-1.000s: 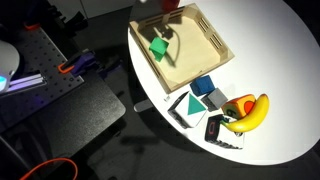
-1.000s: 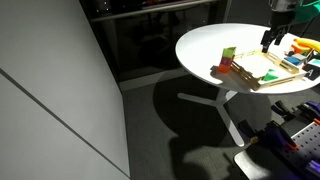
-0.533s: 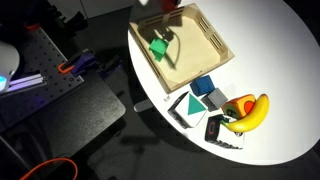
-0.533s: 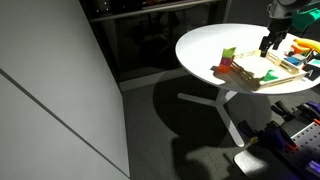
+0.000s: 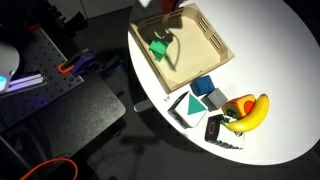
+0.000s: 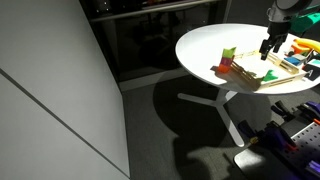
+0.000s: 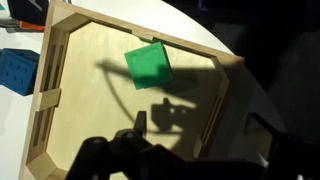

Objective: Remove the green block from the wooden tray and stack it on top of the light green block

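Observation:
The green block's bottom needs to stay free for stacking on the light green block. My gripper should next grab the green block by its opposite sides from above.
The small bright green block [image 5: 158, 48] lies inside the wooden tray [image 5: 195, 50], near its far left corner. In the wrist view the green block [image 7: 148, 66] rests on the tray floor [image 7: 85, 100], ahead of my gripper [image 7: 190, 160]. The fingers are spread wide and hold nothing, and the gripper's shadow falls on the tray just below the block. In an exterior view the gripper [image 6: 268, 48] hangs above the tray [image 6: 258, 80]. A pale greenish block [image 5: 213, 99] sits on top of a purple and an orange block, stacked on the table just outside the tray.
Outside the tray stand a blue cube [image 5: 203, 86], a white block with a teal triangle on its face, a banana [image 5: 250, 112] and a dark flat object [image 5: 221, 131]. The blue cube also shows in the wrist view [image 7: 18, 72]. The round white table [image 5: 290, 70] drops off close to the tray.
The gripper has come down a little toward the tray. The green block and the other objects have not moved.

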